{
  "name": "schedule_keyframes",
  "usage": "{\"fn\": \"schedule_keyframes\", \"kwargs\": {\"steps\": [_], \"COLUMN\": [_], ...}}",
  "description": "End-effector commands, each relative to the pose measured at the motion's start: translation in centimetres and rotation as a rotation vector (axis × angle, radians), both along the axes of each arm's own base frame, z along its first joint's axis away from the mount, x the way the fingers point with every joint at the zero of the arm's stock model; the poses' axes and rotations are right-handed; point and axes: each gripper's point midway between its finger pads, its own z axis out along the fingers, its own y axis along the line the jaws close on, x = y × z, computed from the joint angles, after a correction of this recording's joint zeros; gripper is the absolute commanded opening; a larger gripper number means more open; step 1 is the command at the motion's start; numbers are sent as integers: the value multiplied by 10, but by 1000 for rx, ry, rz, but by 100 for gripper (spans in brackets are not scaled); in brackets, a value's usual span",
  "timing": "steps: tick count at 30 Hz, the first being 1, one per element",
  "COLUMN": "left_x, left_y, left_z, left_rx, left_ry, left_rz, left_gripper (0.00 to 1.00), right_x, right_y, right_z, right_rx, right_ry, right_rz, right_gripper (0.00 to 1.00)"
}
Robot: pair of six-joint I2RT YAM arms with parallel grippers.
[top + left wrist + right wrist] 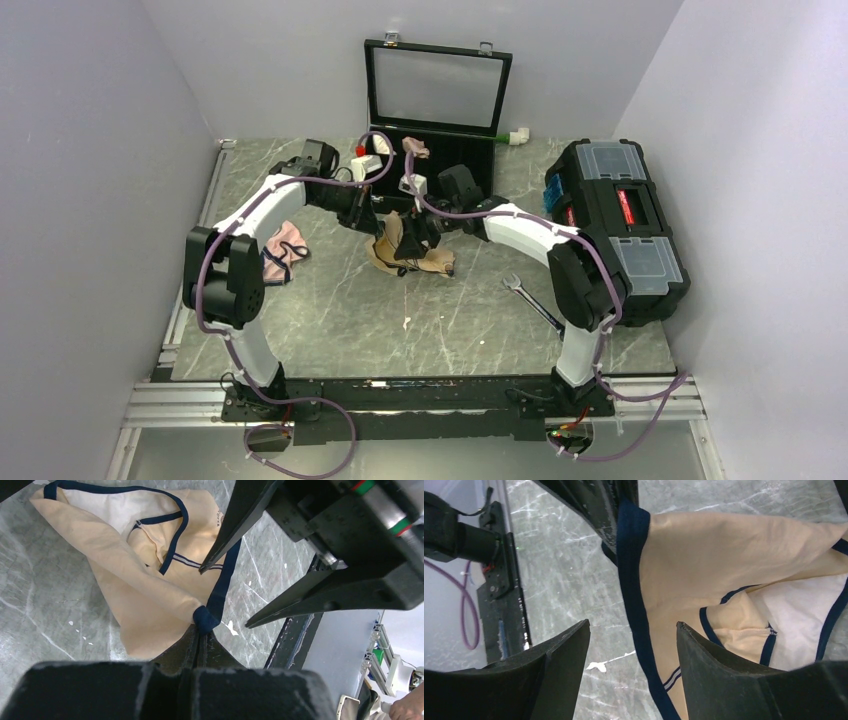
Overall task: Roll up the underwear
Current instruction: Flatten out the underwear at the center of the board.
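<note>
My right gripper's fingers stop above the navy band, so it is too early to close. The gripper moves lower next, before it closes on the band.
The underwear [425, 262] lies crumpled in the middle of the marble table, tan-beige with navy edging. In the left wrist view my left gripper [202, 630] is shut on a corner of its navy waistband [206, 618], and the rest of the underwear [135, 580] spreads away over the table. My right gripper [633, 625] stands open above the cloth, its jaws either side of the navy band [636, 605] and nothing pinched between them. Its two dark fingers [235, 530] also reach into the left wrist view. Seen from above, both grippers [372, 228] [418, 240] meet over the garment.
A pink underwear [285, 250] lies inside the bend of the left arm. A black toolbox [615, 225] stands at the right edge with a wrench [530, 300] to the left of it. An open black case [435, 90] at the back holds a small fabric roll [415, 148].
</note>
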Motion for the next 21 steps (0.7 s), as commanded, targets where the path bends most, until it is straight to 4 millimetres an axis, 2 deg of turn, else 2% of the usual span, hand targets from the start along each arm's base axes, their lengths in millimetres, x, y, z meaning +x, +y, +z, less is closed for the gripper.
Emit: {"fn": "schedule_keyframes", "kwargs": {"steps": [1,6,10,14,19,21], "left_x": [1,0,-2,-2,-4,-4], "left_y": [-4,-3,-2,-2,-1,-1], "left_z": [16,15,13,11,10,9], "left_rx": [-40,-38,-35,-31,-28,-25], "left_ry": [-16,-17,-11,-12,-17,-18], "left_rz": [-15,-16,-20,-19,-24,-26], "left_gripper": [0,0,0,0,0,0], "right_x": [13,21,26,28,28,27], "right_y": [16,14,15,19,20,21], "right_z": [-2,-15,-18,-20,-22,-19], "right_rx": [23,-29,-36,-42,-43,-38], "right_ry": [-104,-145,-153,-151,-139,-139], "right_rz": [-33,-76,-81,-68,-57,-51], "right_gripper": [65,61,58,47,28,25]}}
